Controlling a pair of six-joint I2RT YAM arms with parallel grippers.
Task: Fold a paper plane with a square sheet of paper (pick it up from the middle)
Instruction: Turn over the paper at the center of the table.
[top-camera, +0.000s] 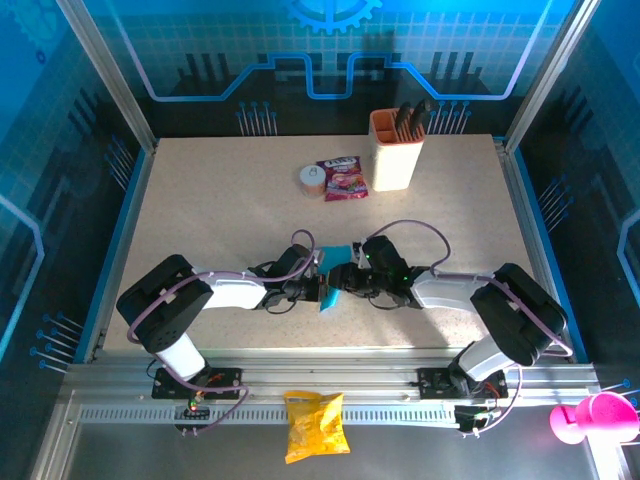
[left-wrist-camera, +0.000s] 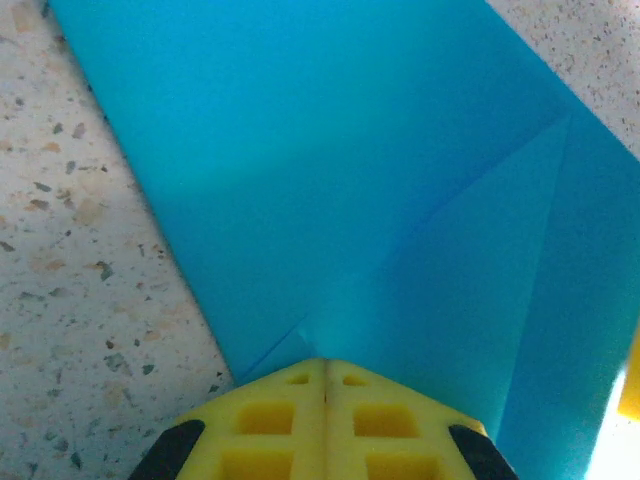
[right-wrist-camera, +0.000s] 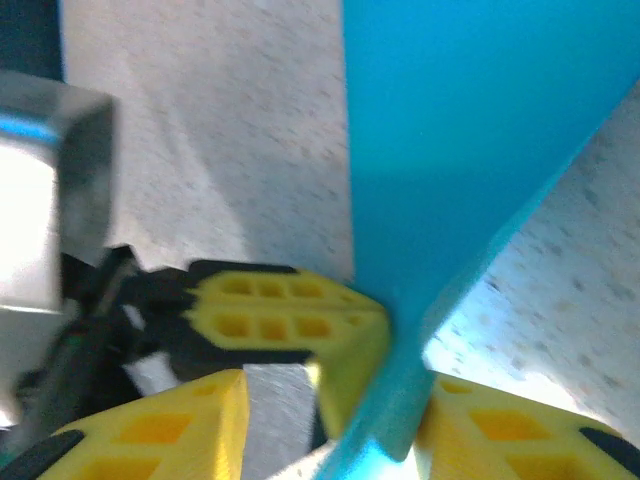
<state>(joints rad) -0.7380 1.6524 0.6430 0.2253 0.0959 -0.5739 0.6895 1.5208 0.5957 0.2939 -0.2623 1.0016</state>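
The paper's folded edge is the part my right gripper will grab next, beside the fingers of my left gripper. My left gripper can then let go, so that my right one can turn the paper over.
The square sheet of paper is bright cyan-blue, folded with diagonal creases, and lies roughly flat over the table between the two arms. In the left wrist view the paper fans out from my left gripper, whose yellow fingers are pressed together on its folded edge. The left gripper comes in from the left. My right gripper faces it with its jaws apart. The paper passes down between them, close to the right-hand finger. The left gripper's fingers show pinching the paper's edge.
At the back stand a cream holder with dark tools, a red-purple snack packet and a small roll. A yellow crisp bag lies on the front rail. A pink object sits at the near right corner.
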